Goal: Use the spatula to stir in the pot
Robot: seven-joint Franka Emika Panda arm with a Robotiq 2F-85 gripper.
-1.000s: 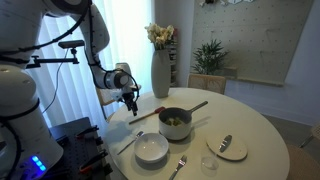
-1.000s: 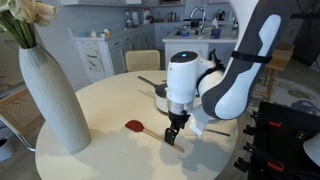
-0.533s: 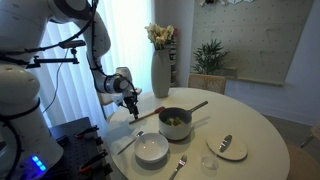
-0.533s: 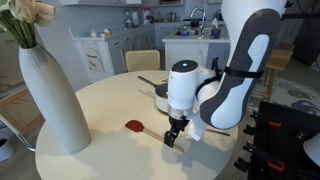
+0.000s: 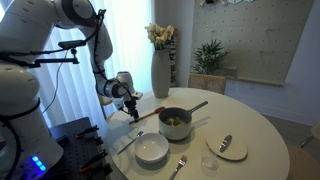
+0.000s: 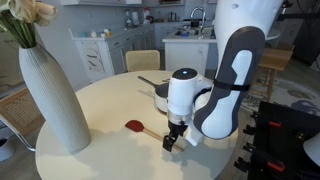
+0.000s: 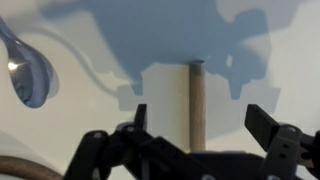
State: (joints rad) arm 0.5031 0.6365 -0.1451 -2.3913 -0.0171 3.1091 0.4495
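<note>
The gripper should pick up the spatula across its wooden handle (image 7: 197,95) next, near the end of the handle, so the spatula's reddish head stays free to stir in the pot.
The spatula (image 6: 140,129) lies flat on the round white table, with its reddish head towards the vase and its pale wooden handle (image 7: 197,95) running under my gripper. My gripper (image 6: 171,139) is open and low over the handle's end. In the wrist view its two fingers (image 7: 195,115) straddle the handle without touching it. It also shows in an exterior view (image 5: 133,111). The pale pot (image 5: 175,122) with greenish contents and a dark handle stands just beyond. In an exterior view the pot (image 6: 159,93) is mostly hidden behind the arm.
A tall white vase (image 5: 161,70) (image 6: 50,95) stands near the spatula's head. A white bowl (image 5: 152,150), a fork (image 5: 180,162) and a plate (image 5: 227,147) with a utensil sit on the table's near side. A silver spoon (image 7: 28,70) lies beside the handle.
The arm has shifted and the gripper has sunk slightly closer to the spatula's handle. The spatula and the pot have not moved.
</note>
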